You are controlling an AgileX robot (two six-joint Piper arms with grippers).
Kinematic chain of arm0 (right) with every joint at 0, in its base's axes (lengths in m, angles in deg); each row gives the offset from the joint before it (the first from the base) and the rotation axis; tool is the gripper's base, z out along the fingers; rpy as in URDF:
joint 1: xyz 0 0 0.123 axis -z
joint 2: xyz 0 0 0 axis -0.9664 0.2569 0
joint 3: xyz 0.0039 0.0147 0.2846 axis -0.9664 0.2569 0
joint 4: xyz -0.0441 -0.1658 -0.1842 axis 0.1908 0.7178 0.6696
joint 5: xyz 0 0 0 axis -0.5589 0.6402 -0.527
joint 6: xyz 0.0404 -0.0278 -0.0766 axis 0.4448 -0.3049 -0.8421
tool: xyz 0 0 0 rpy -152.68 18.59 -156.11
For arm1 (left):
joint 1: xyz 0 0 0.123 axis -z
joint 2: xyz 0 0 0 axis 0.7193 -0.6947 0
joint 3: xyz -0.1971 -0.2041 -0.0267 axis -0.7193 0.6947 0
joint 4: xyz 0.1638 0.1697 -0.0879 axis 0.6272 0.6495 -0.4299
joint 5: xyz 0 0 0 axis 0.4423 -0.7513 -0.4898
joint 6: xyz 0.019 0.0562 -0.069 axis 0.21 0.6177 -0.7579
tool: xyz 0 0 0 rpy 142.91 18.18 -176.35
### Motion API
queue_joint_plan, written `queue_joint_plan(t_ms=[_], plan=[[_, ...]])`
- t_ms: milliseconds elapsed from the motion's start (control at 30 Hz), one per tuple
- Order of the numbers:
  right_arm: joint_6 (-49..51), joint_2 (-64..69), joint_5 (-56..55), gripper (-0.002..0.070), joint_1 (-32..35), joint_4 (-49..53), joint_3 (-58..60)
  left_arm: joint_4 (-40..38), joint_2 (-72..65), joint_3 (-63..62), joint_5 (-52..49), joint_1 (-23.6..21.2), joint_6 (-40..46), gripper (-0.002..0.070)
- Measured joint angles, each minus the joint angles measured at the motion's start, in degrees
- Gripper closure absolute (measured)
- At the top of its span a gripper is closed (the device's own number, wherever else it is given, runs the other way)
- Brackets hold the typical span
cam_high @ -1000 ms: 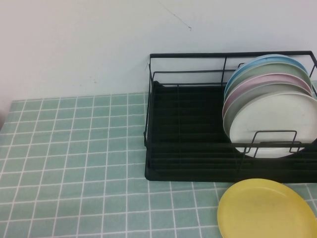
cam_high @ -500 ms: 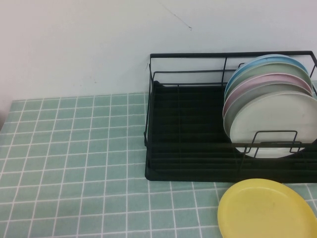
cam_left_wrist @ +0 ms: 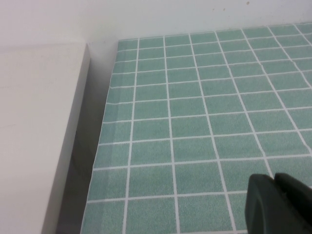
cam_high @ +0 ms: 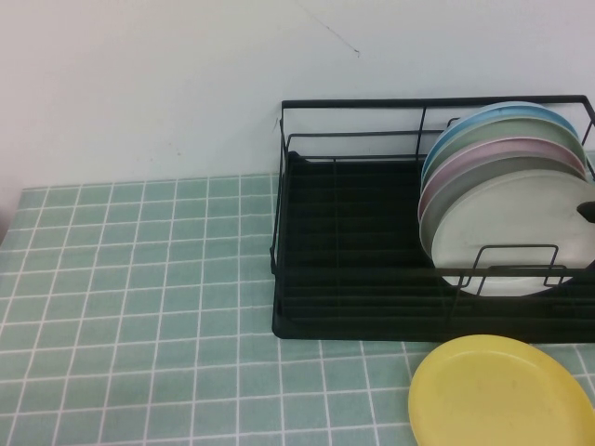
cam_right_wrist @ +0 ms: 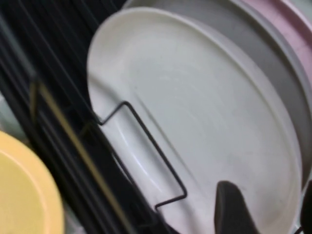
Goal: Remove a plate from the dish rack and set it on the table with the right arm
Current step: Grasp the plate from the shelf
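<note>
The plate's broad side is far wider than the fingers. My right gripper next needs to grab the cream-white plate by its thin rim (cam_right_wrist: 295, 209).
The cream-white plate (cam_high: 516, 232) stands upright at the front of a row of plates in the black wire dish rack (cam_high: 344, 279), at its right end. In the right wrist view the plate (cam_right_wrist: 195, 112) fills the picture. My right gripper (cam_right_wrist: 267, 195) is open, with one dark finger (cam_right_wrist: 234, 209) in front of the plate's face and the other past its rim. In the high view only a small dark tip of the right gripper (cam_high: 586, 210) shows, at the plate's right edge. My left gripper (cam_left_wrist: 274, 179) is shut and empty above the mint-green tiled table (cam_left_wrist: 195, 122), far from the rack.
A yellow plate (cam_high: 497, 395) lies flat on the table (cam_high: 139, 279) in front of the rack. Grey (cam_high: 521, 167), pink, green and blue plates stand behind the cream one. A wire loop (cam_right_wrist: 146, 146) crosses the cream plate's lower face. A white wall is behind.
A dark tip of my right gripper has come into the high view at the cream plate's right edge. The plates and the rack have not moved.
</note>
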Motion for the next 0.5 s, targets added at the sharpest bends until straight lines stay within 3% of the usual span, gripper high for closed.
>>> queue_joint_plan(t_ms=[500], plan=[[-5.5,7.4,-9.2,0.0364,0.0,-2.1,-0.9,0.0,0.0,0.0,0.0,0.0,0.0,0.0678]])
